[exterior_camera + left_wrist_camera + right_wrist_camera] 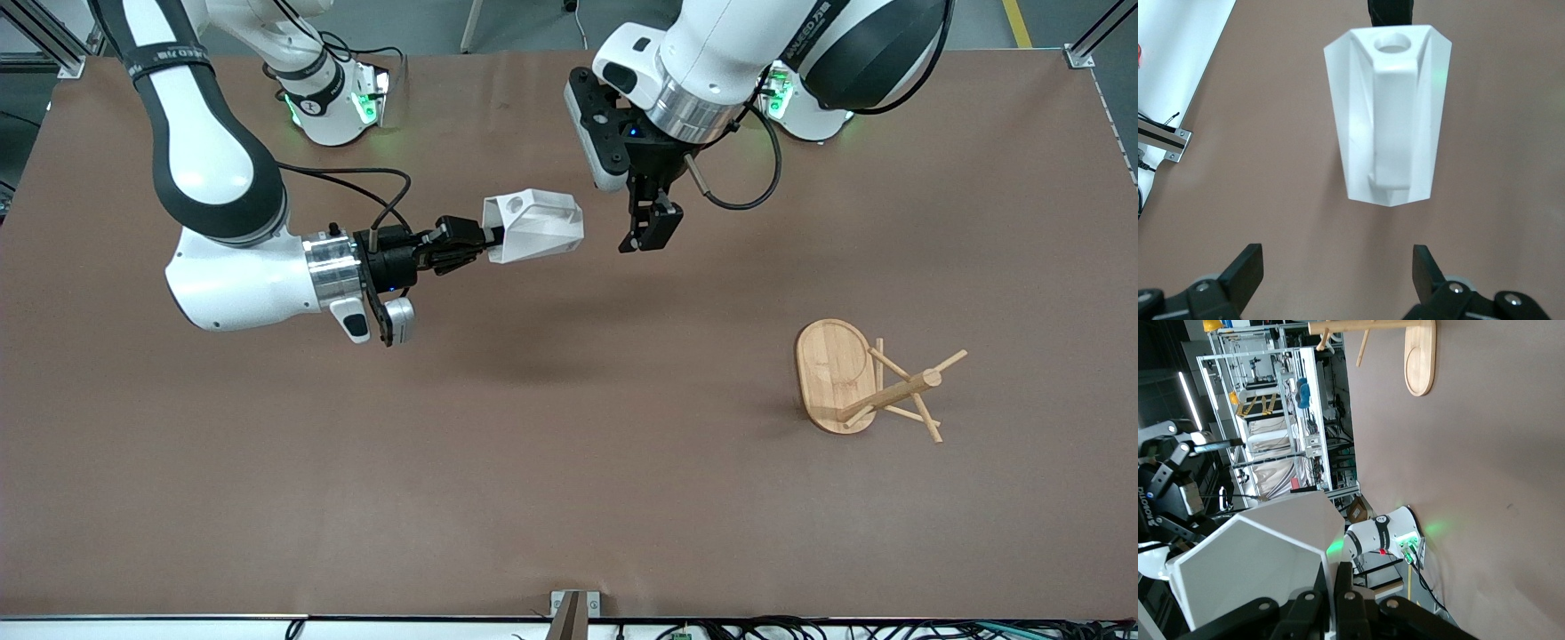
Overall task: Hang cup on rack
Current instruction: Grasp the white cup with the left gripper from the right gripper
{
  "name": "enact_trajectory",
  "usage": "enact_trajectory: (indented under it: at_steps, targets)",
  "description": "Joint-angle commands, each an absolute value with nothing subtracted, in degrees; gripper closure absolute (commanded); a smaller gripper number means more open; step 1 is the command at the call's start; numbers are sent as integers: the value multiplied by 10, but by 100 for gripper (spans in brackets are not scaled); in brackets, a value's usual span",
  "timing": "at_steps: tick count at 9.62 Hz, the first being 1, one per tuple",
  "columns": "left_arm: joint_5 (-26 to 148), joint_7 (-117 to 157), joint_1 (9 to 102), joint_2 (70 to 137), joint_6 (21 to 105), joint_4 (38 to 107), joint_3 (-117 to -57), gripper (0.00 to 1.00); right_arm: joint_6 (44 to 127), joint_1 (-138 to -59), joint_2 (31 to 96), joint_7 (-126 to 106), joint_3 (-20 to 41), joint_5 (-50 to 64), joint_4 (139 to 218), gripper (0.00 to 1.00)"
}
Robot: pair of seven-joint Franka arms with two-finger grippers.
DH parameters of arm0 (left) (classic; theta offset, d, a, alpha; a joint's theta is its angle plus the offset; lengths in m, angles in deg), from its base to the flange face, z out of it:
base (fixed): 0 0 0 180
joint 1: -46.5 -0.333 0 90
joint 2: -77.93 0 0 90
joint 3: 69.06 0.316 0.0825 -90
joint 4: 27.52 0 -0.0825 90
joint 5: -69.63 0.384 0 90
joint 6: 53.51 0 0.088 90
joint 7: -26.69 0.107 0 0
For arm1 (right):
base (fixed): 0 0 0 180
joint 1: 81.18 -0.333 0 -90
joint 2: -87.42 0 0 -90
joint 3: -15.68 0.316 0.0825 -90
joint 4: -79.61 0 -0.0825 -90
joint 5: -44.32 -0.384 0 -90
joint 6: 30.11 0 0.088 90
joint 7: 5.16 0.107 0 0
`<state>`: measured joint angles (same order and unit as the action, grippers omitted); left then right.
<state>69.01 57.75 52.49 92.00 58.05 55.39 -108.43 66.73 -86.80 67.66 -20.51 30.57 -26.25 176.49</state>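
The left gripper needs to reach the cup and hold it by its faceted body (1389,175) opposite the hole, so that the cup's holed end (1392,44) stays free for the rack.
The white faceted cup (532,227) hangs on its side above the middle of the table. My right gripper (484,240) is shut on its rim wall, one finger inside and one outside. The right wrist view shows the cup (1258,567) right at that gripper (1338,587). My left gripper (653,227) hovers open beside the cup, toward the left arm's end, pointing down. In the left wrist view the cup (1388,113) shows its handle and round hole, clear of the left gripper (1337,267). The bamboo rack (876,382) stands toward the left arm's end, nearer the front camera.
The rack's oval base (831,369) rests on the brown table, with thin pegs (925,418) sticking out from the post. In the right wrist view the rack base (1418,360) shows far off. Bare brown tabletop (533,462) lies under and around both grippers.
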Motion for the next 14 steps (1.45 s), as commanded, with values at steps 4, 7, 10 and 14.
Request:
enact_trajectory:
  at_steps: [4, 7, 10, 14]
  targets:
    - [696, 501, 564, 943, 602, 558, -1091, 0, 660, -866, 681, -219, 304, -306, 1773, 100]
    - [702, 499, 573, 963, 634, 559, -1091, 0, 660, -867, 680, -219, 304, -321, 1772, 100]
    - [705, 508, 577, 971, 635, 558, -1091, 2, 661, -869, 680, -219, 304, -339, 1771, 100]
    - [717, 508, 578, 978, 651, 558, -1091, 33, 662, -869, 681, -218, 304, -341, 1770, 100]
